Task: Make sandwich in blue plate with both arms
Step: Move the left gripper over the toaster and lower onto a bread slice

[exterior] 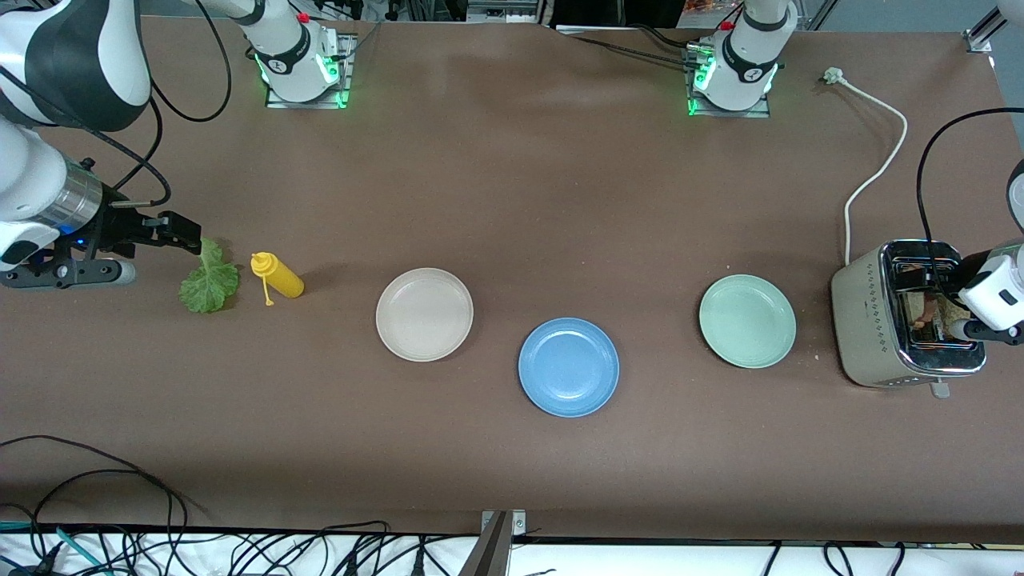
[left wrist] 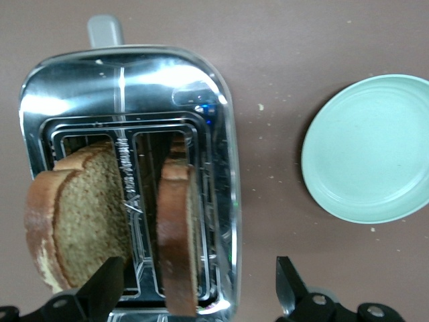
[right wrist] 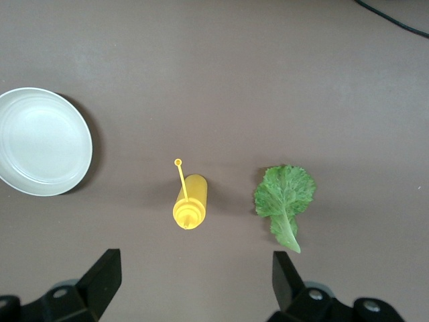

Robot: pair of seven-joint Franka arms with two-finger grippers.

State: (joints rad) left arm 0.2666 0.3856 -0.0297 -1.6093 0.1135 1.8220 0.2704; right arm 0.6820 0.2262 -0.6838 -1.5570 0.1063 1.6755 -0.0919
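Note:
My left gripper grabs the bread slice by its exposed top crust (exterior: 919, 309) next, since the toaster slot closes around the lower part of the slice.
The blue plate (exterior: 569, 367) lies bare in the middle of the table, nearest the front camera. Two brown bread slices (left wrist: 80, 221) (left wrist: 177, 235) stand upright in the slots of a chrome toaster (exterior: 908, 316) at the left arm's end. My left gripper (left wrist: 196, 292) hangs open just above the toaster, its fingers straddling the slot with the thinner-looking slice and touching nothing. A green lettuce leaf (exterior: 210, 280) lies flat at the right arm's end. My right gripper (exterior: 180, 232) hovers open beside the leaf, holding nothing; its fingertips (right wrist: 104, 275) frame bare table.
A yellow squeeze bottle (exterior: 278, 276) stands upright between the lettuce and an off-white plate (exterior: 424, 314). A mint-green plate (exterior: 747, 321) sits between the blue plate and the toaster. The toaster's white cord (exterior: 876, 172) runs toward the left arm's base.

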